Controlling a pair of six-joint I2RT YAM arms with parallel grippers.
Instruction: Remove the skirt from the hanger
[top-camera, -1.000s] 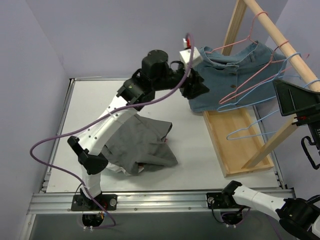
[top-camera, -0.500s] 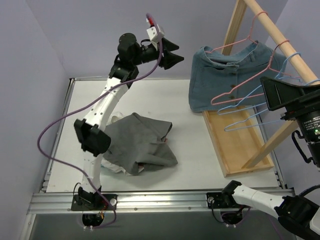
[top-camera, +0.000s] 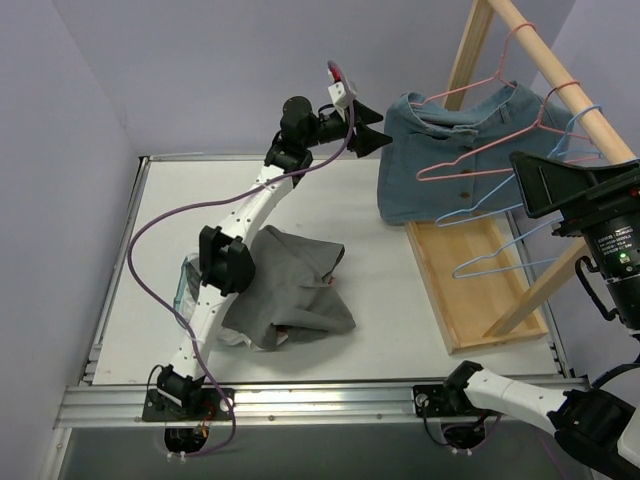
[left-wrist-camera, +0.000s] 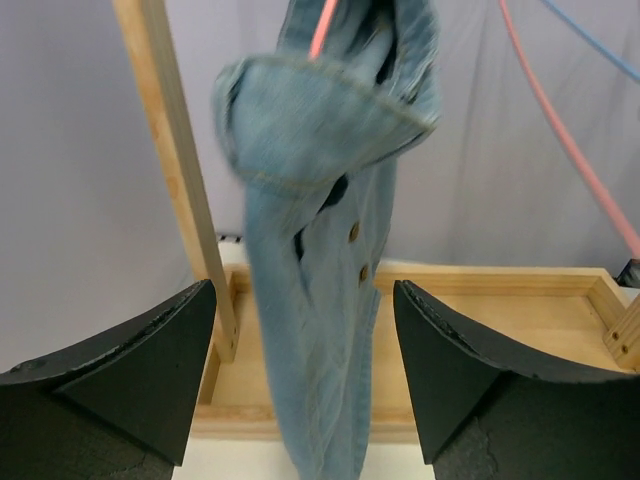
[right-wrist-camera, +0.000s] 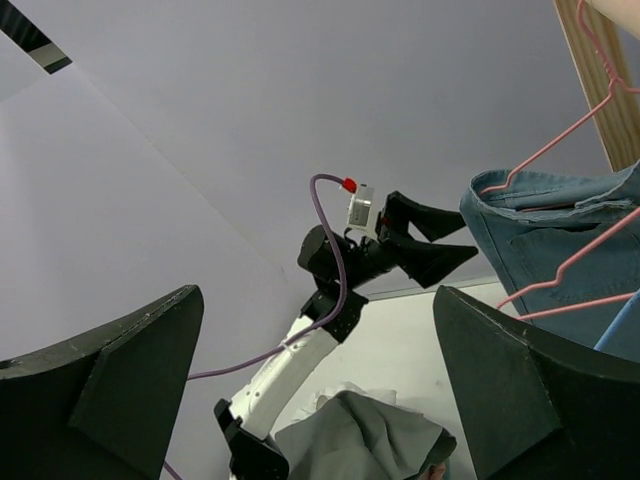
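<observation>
I need to pick up the blue denim skirt next with my left gripper, by its near side edge below the skirt's waist, so the pink hanger stays free for removal.
A blue denim skirt hangs on a pink hanger from the wooden rail at the back right. My left gripper is raised, open and empty, just left of the skirt's upper edge and apart from it. In the left wrist view the skirt hangs ahead, between my open fingers. My right gripper is held high, right of the skirt, open and empty. The right wrist view shows the skirt's waist and the left gripper.
A second pink hanger and blue hangers hang empty on the rail in front of the skirt. The wooden rack base lies below. A crumpled grey garment lies on the white table by the left arm.
My left gripper left the skirt's side, swung toward the back and left, and has now come back right near the skirt's top. My right gripper shifted slightly left.
</observation>
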